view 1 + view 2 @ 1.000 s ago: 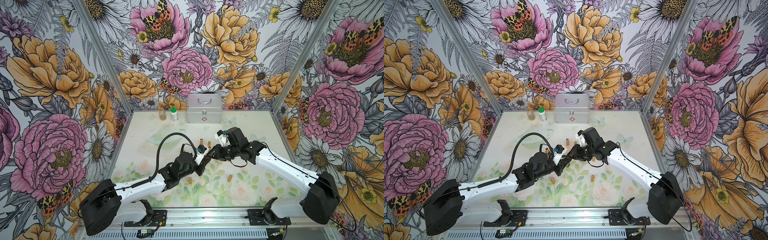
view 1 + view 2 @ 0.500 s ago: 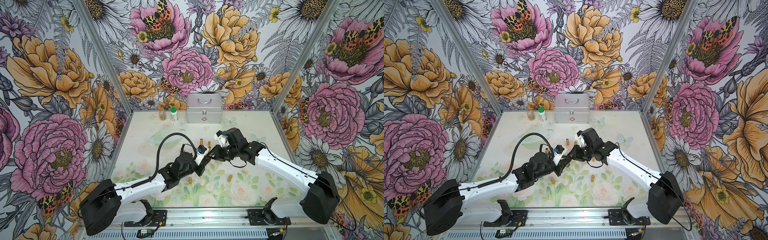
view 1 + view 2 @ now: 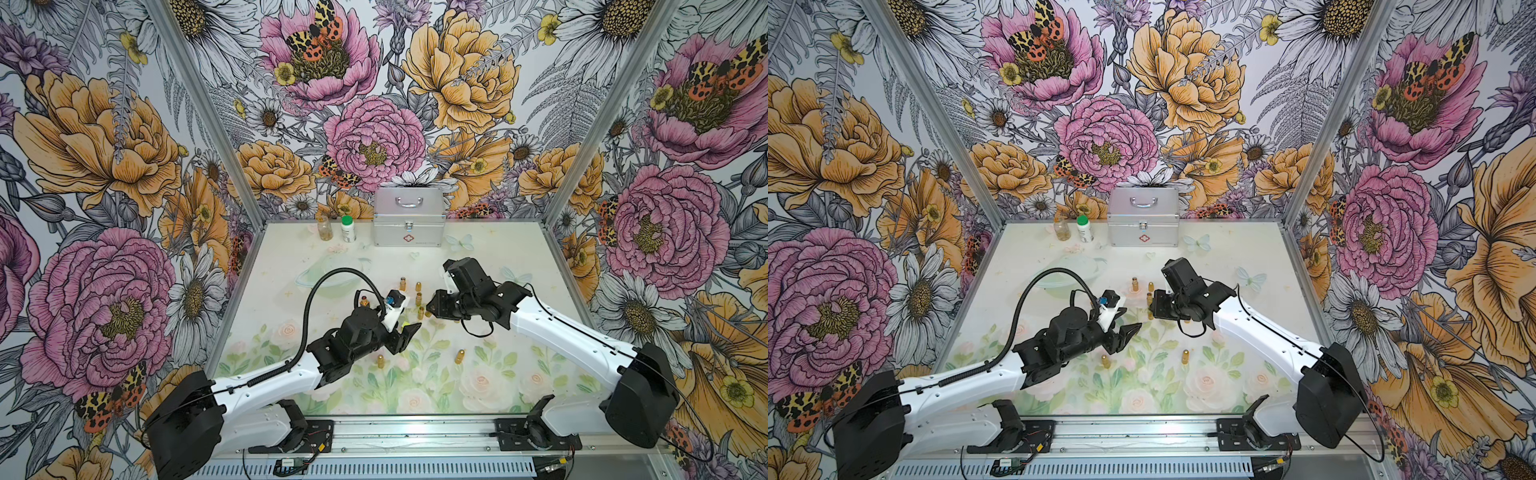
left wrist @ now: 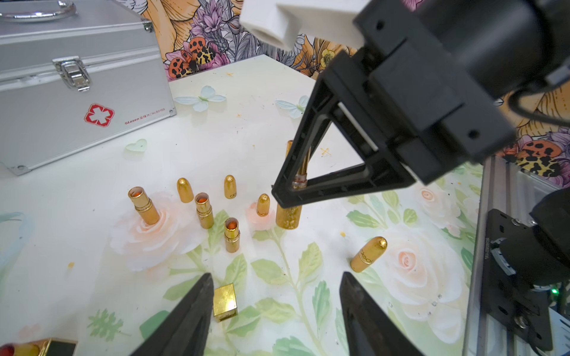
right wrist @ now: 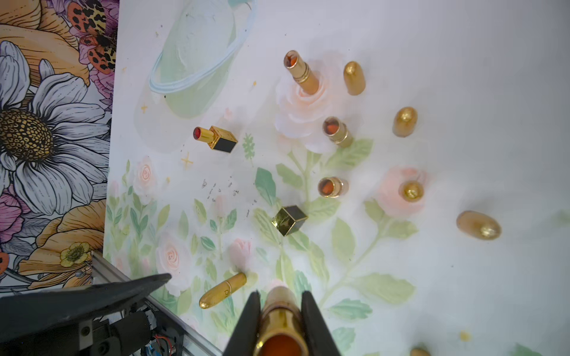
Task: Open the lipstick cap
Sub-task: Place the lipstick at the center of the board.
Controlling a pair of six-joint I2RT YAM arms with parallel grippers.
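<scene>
The robot's right gripper should lower about 13 cm first and keep hold of the round gold lipstick until it stands on the tabletop, because it's too early to let go while the lipstick's lower end (image 5: pixel 279 295) is still well above the leaf prints.
My right gripper (image 5: pixel 280 292) is shut on a round gold lipstick (image 5: pixel 282 314) held upright. Its open top shows orange inside and carries no cap. In the left wrist view the same lipstick (image 4: pixel 288 217) has its lower end well above the table, below the right gripper's fingers (image 4: pixel 296 185). My left gripper (image 4: pixel 276 277) stands open and empty a short way off, above the table. A closed round gold lipstick stands upright nearby, and shows in the right wrist view. Both top views show the left gripper (image 3: pixel 409 326) and the right gripper (image 3: pixel 430 309) facing each other mid-table.
A square gold cap (image 4: pixel 225 300) stands beside one left finger. Three uncapped gold tubes (image 4: pixel 203 209) and upright bullet caps (image 4: pixel 229 186) cluster behind. A black-and-gold square lipstick (image 5: pixel 216 140) stands open. A silver case (image 3: pixel 409 222) and two bottles (image 3: pixel 348 227) stand at the back.
My left gripper has opened and drawn back a little from the right gripper. The right gripper closed tighter on the lipstick and shifted a little.
</scene>
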